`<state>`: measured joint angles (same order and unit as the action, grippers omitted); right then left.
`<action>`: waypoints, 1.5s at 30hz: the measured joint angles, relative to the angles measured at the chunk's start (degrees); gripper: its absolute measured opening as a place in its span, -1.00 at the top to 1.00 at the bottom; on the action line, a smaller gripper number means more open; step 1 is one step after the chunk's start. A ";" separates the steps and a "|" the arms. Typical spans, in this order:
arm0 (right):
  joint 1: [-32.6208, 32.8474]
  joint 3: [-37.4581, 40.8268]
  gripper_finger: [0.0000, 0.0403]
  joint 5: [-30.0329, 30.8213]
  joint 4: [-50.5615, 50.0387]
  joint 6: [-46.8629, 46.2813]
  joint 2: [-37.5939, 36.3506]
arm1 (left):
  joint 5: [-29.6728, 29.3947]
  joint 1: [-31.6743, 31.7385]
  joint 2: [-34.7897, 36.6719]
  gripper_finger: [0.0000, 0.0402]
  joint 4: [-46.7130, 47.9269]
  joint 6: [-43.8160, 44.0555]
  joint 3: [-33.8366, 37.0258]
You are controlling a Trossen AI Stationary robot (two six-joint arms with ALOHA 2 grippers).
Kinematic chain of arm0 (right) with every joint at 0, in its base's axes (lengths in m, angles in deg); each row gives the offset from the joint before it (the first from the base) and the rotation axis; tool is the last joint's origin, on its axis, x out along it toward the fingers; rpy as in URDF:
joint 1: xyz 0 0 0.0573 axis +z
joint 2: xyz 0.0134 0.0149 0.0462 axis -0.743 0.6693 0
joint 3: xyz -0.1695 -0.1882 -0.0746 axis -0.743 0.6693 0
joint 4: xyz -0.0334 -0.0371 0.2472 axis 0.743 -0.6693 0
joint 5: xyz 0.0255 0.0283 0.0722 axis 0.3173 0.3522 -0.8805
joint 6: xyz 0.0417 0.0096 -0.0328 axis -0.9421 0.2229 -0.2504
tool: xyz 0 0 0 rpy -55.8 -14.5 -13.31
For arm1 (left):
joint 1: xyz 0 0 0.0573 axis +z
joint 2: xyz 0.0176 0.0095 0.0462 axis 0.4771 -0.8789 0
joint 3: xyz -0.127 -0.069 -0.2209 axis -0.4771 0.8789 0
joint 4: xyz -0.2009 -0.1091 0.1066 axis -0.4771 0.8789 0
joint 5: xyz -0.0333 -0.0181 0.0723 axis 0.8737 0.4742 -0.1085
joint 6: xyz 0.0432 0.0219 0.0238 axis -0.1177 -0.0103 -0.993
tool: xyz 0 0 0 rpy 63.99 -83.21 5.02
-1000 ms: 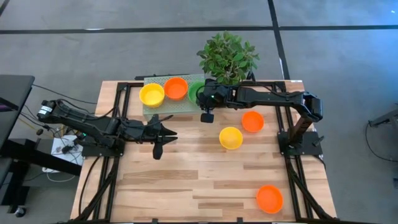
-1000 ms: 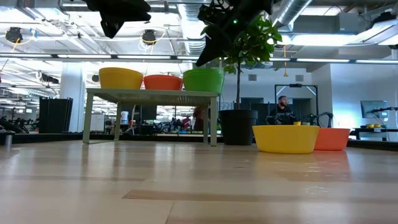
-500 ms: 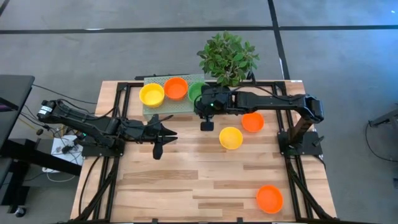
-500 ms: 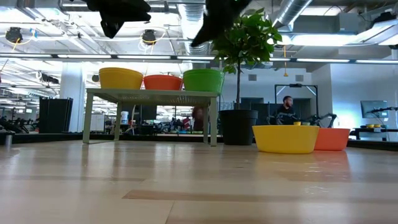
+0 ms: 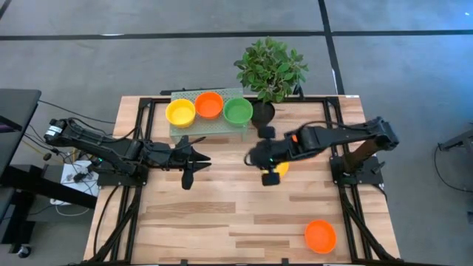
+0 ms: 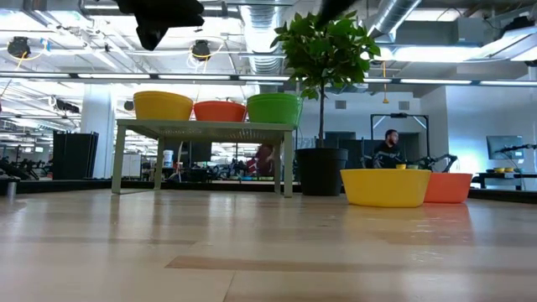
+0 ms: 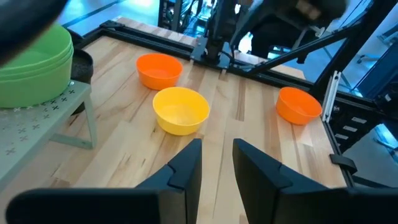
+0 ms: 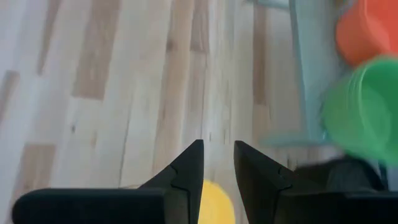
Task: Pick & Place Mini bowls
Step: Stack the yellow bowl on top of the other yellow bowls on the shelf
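Next, my right gripper grabs the yellow mini bowl by its rim (image 5: 286, 167), picks it up and hands it to my left gripper.
On the pale green rack (image 5: 199, 124) at the far side stand mini bowls: yellow (image 5: 180, 112), orange (image 5: 209, 104) and green (image 5: 238, 111), the yellow and green ones in nested stacks. A yellow mini bowl (image 7: 180, 110) rests on its base mid-table, with an orange one (image 7: 159, 68) beyond it. Another orange one (image 5: 320, 235) lies near the front right. My right gripper (image 5: 270, 179) hangs open above the yellow bowl's edge (image 8: 214, 202), touching nothing. My left gripper (image 5: 205, 159) waits open at mid-left, pointing at the yellow bowl.
A potted plant (image 5: 270, 68) in a black pot stands at the far edge, right of the rack. The right arm (image 5: 332, 137) stretches over the table's right half. Bare wood lies at the near left (image 5: 185, 222).
My right gripper has left the green bowl on the rack, swinging toward the table's near and right side and rising a little. It now stands over the yellow bowl on the table. The green bowl stays on the rack.
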<state>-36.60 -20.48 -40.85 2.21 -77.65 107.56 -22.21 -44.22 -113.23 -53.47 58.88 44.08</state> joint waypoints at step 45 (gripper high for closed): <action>2.37 56.45 0.59 -6.54 40.24 -26.15 -9.74 | 26.01 9.20 -30.65 0.54 -34.24 -13.36 -4.05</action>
<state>-34.23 35.97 -47.38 42.45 -103.80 97.82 3.80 -35.02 -143.87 -87.71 45.52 40.03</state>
